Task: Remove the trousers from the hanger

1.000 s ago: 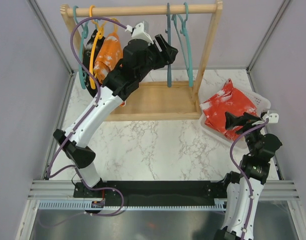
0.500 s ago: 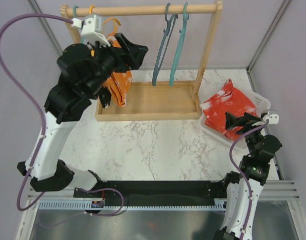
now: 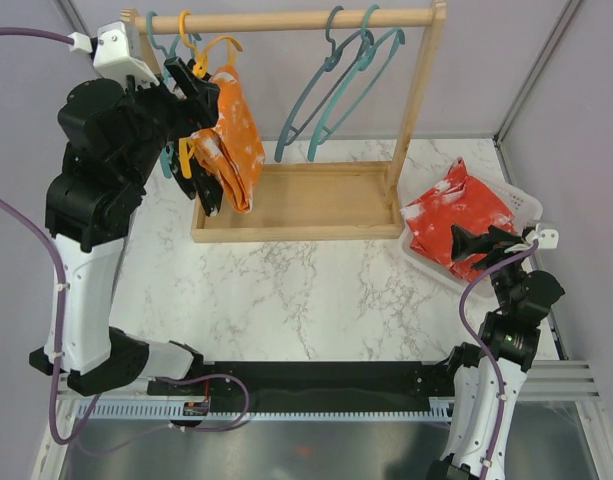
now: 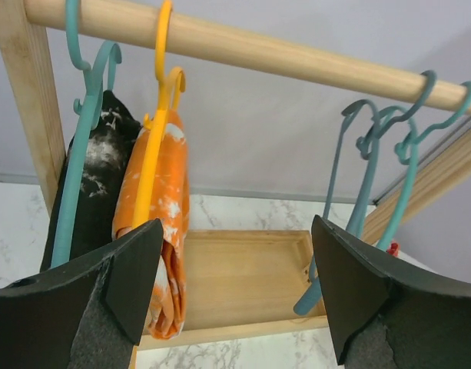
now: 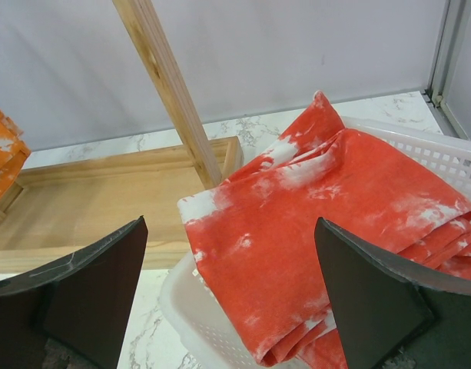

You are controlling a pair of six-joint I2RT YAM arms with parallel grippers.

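My left gripper grips the yellow hanger by its near arm [image 3: 186,154] next, which leaves the hook and orange trousers free.
The orange trousers [image 3: 238,150] hang on a yellow hanger [image 3: 191,95] at the left end of the wooden rack; they also show in the left wrist view [image 4: 170,223]. The black trousers [image 4: 97,181] hang on a teal hanger just left of them. My left gripper [image 3: 198,100] [image 4: 237,231] is open and empty, close in front of the orange pair. The red trousers [image 3: 456,215] [image 5: 327,223] lie in the white basket [image 3: 524,205]. My right gripper [image 3: 471,243] [image 5: 231,223] is open and empty, just in front of them. No beige pair is in view.
Two empty teal hangers [image 3: 336,90] [image 4: 366,192] hang tilted on the rod [image 3: 286,20] towards the right post [image 3: 421,110]. The rack's wooden base tray [image 3: 316,200] lies on the marble table. The basket rim [image 5: 419,134] sits at the table's right edge.
My left arm has swung from the middle of the rack up and to its left end. The two empty teal hangers have swung out to the left. The right arm has not moved.
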